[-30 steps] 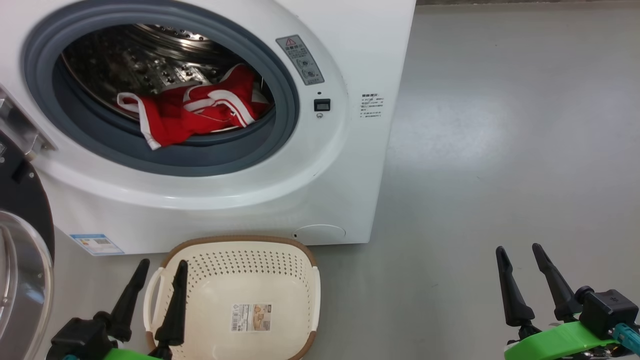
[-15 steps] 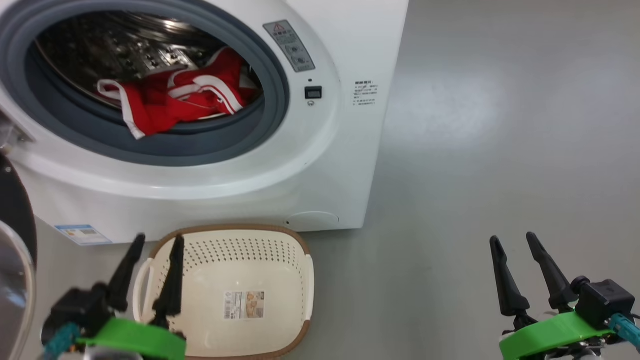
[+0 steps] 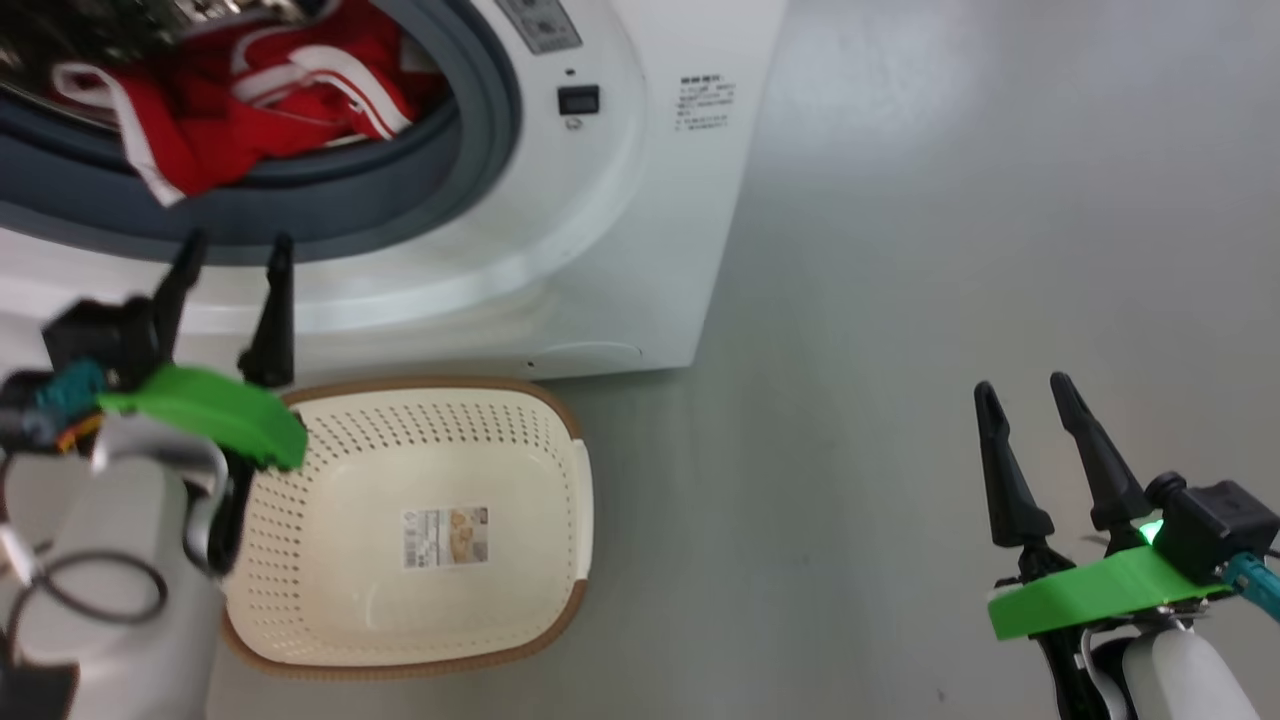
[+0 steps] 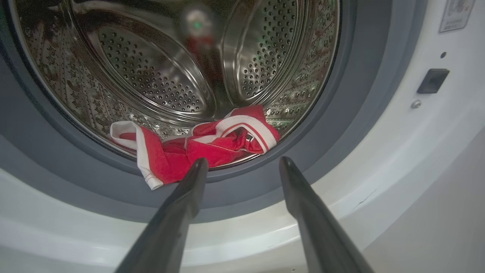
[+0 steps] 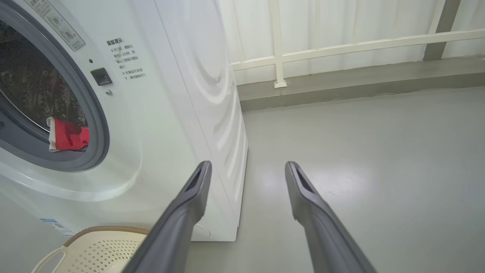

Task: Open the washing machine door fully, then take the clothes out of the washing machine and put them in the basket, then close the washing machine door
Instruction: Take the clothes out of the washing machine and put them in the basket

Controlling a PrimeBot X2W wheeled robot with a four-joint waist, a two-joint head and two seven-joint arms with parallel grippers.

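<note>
I should next grab the clothes with my left gripper by the bunched red fold point(image 3: 310, 101) inside the striped piece of cloth, because the clothes' white-edged end point(image 3: 150, 162) lies loose over the rubber ring.
The white washing machine point(image 3: 620, 220) stands with its mouth uncovered; its door is out of view. The red clothes point(image 3: 240, 110) with white stripes lie at the drum's front lip, one white-edged end hanging over the grey rubber ring point(image 4: 242, 189). My left gripper point(image 3: 235, 245) is open and empty, held just before the ring below the clothes point(image 4: 197, 148). The cream basket point(image 3: 420, 530) sits empty on the floor against the machine's front. My right gripper point(image 3: 1022, 385) is open and empty over bare floor at the lower right, clear of the machine point(image 5: 170, 113).
Grey floor point(image 3: 950, 250) spreads to the right of the machine. A white railing point(image 5: 341, 45) and a low kerb run along the far wall in the right wrist view. The basket's rim point(image 5: 110, 229) shows beside the machine's lower corner there.
The head camera has tipped down and shifted, so the scene slid up and left. My left arm moved forward to the drum opening. The right gripper stayed put.
</note>
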